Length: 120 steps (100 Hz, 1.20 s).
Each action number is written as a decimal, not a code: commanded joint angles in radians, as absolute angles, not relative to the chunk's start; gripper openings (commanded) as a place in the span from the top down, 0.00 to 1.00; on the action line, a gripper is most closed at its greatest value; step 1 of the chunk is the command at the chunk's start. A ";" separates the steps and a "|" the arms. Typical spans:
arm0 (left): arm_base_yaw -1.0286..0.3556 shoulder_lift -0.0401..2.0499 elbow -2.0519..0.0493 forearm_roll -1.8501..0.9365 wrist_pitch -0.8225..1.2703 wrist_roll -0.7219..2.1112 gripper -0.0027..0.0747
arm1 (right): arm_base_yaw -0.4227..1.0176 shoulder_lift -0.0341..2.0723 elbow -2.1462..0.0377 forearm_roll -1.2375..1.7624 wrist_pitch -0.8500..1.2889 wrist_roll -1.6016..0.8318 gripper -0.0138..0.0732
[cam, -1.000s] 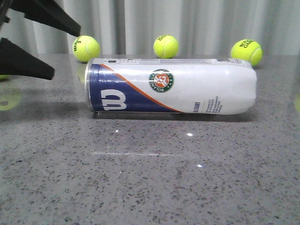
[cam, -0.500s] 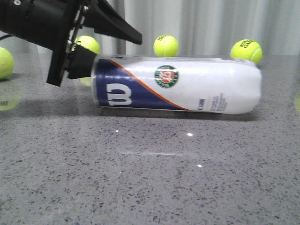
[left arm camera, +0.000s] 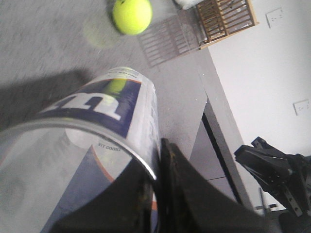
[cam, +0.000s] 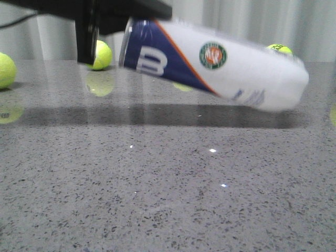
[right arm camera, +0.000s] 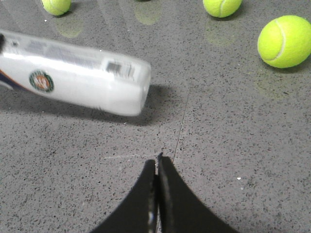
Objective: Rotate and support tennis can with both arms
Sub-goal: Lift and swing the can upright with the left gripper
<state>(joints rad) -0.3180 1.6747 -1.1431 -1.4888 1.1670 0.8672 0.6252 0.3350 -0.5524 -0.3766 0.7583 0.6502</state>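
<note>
The can's white end [cam: 286, 89] is still tilted above the grey table in the front view, so I should keep holding the can and move my left gripper about 8 cm to the left and about 5 cm up before I open it to let go.
The tennis can [cam: 226, 68] is tilted, its navy W end raised at the left and its white end low above the grey table at the right; it is blurred by motion. My left gripper [cam: 113, 16], a dark shape at the top left, is shut on the rim of the navy end. In the left wrist view one finger lies inside the can [left arm camera: 97, 121] and one outside, pinching its wall at the gripper [left arm camera: 158, 150]. My right gripper [right arm camera: 158, 160] is shut and empty, above the table a short way from the can's white end [right arm camera: 82, 77].
Tennis balls lie on the table behind the can [cam: 100, 55], at the far left [cam: 4, 69] and at the back right [cam: 281, 49]. Further balls show in the right wrist view [right arm camera: 284, 41]. A wooden crate [left arm camera: 226, 17] stands past the table's edge.
My left gripper came in from the left, closed on the can's navy end and lifted it. The can went from lying flat to tilted and shifted slightly right.
</note>
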 commanded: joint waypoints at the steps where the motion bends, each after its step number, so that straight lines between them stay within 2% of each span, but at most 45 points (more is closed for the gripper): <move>1: -0.327 1.579 -1.239 -1.530 1.231 0.871 0.99 | 0.619 0.343 -0.577 -0.410 0.694 0.649 0.92; 22: -0.327 1.472 -1.425 -1.208 1.130 0.704 0.99 | 0.619 0.343 -0.577 -0.410 0.692 0.649 0.92; 54: -0.334 1.402 -1.613 -0.646 1.135 0.431 0.99 | 0.619 0.343 -0.577 -0.410 0.692 0.649 0.92; 77: -0.462 1.402 -1.619 -0.302 1.166 0.304 0.99 | 0.619 0.343 -0.577 -0.410 0.692 0.649 0.92; 94: -0.542 1.410 -1.619 -0.245 1.194 0.294 0.99 | 0.619 0.343 -0.577 -0.410 0.692 0.649 0.92; 120: -0.549 1.412 -1.619 -0.245 1.181 0.296 0.96 | 0.619 0.343 -0.577 -0.410 0.692 0.649 0.92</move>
<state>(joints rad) -0.5403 1.4395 -1.5862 -0.2264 1.2278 0.3049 0.6252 0.3350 -0.5524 -0.3766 0.7583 0.6502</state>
